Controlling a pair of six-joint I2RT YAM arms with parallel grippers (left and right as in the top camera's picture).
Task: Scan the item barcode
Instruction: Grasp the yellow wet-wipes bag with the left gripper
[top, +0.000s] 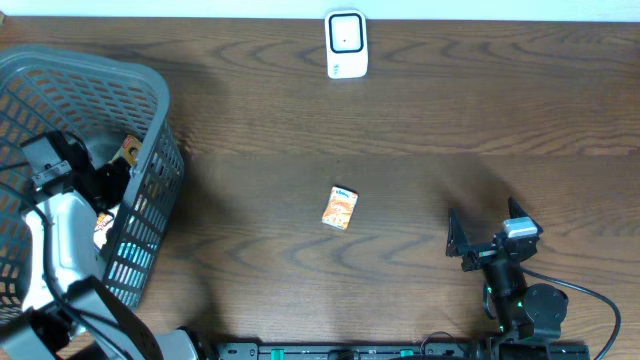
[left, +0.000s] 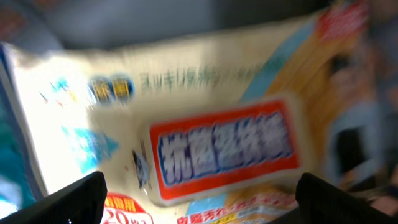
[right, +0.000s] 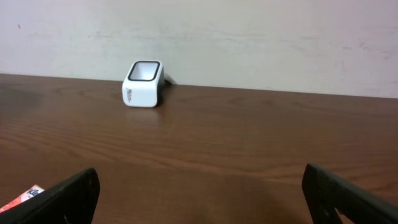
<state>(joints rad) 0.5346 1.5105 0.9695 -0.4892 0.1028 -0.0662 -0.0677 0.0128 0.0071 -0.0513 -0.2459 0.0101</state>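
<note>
My left gripper is going to grab the white wipes pack (left: 186, 124) across the middle of its red-framed label side (left: 224, 150). The pack's opposite side and ends will stay free for scanning.
The white barcode scanner (top: 347, 44) stands at the far edge of the table, its dark window facing up; in the right wrist view the scanner (right: 143, 84) is far ahead to the left. A small orange box (top: 340, 208) lies at mid-table. My left arm reaches into the grey mesh basket (top: 150, 90). There my left gripper (left: 202, 205) is open just over a white wipes pack (left: 186, 124) with a red-framed label, one finger on each side. My right gripper (top: 484, 220) rests open near the front right, holding nothing.
The basket fills the table's left end and holds another item, a teal one. A corner of an orange item (right: 22, 198) shows by my right gripper's left finger. A pale wall rises behind the scanner.
</note>
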